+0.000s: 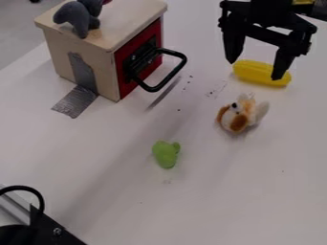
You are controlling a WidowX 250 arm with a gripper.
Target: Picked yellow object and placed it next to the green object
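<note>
I am to set the yellow object beside the green object, so I should next grab the yellow object by its ridged body with my gripper.
At the upper right, my black gripper (254, 64) hangs open with its two fingers apart, one near each end of the yellow object (258, 72). That object is long, rounded and ridged like a corn cob, and it lies on the white table. Whether the fingers touch it, I cannot tell. The small green object (165, 154) rests on the table near the middle of the view, well below and to the left of the yellow one.
A brown and white plush toy (240, 115) lies between the yellow and green objects. A wooden box (96, 52) with a red door and black handle stands upper left, a grey plush (79, 16) on top. Black equipment (39, 228) occupies the lower left corner.
</note>
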